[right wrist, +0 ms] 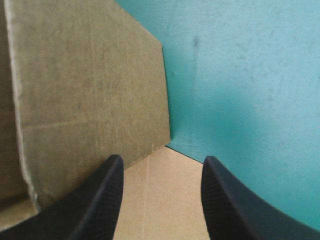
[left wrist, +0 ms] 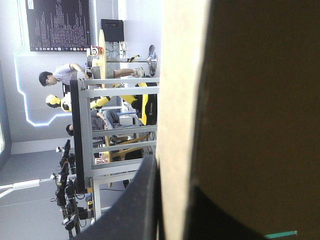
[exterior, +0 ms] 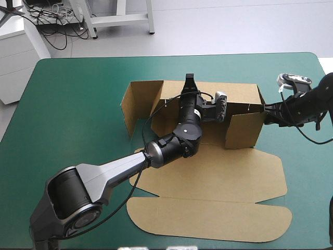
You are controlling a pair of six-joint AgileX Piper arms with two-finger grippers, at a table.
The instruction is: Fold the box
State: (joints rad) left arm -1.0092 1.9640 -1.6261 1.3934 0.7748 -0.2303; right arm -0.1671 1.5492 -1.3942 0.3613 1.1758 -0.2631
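Note:
I should next use my right gripper to grab the side flap by its raised edge [exterior: 246, 114]. Then I can fold the side of the box into shape beside the box's back side [exterior: 237, 91].
The brown box [exterior: 208, 172] lies mid-table with its back wall [exterior: 237, 94] and two side flaps raised, and its lid [exterior: 208, 219] flat toward the front edge. My left gripper [exterior: 190, 79] reaches over the box floor to the top of the back wall. In the left wrist view the left gripper [left wrist: 172, 180] is shut on the box, with the wall's edge [left wrist: 180, 90] between the black fingers. My right gripper [exterior: 266, 111] sits just outside the right side flap [exterior: 244, 130]. In its own view the right gripper [right wrist: 163, 160] stands open, low over the flat board [right wrist: 160, 200], and that flap [right wrist: 90, 85] stands ahead.
The teal-green cover [exterior: 78, 114] stretches wide to the left of the box, and a narrower strip [exterior: 307, 172] runs along the right. A white cabinet [exterior: 15, 57] stands beyond the table's far left corner. The lid's edge lies close to the table's front edge.

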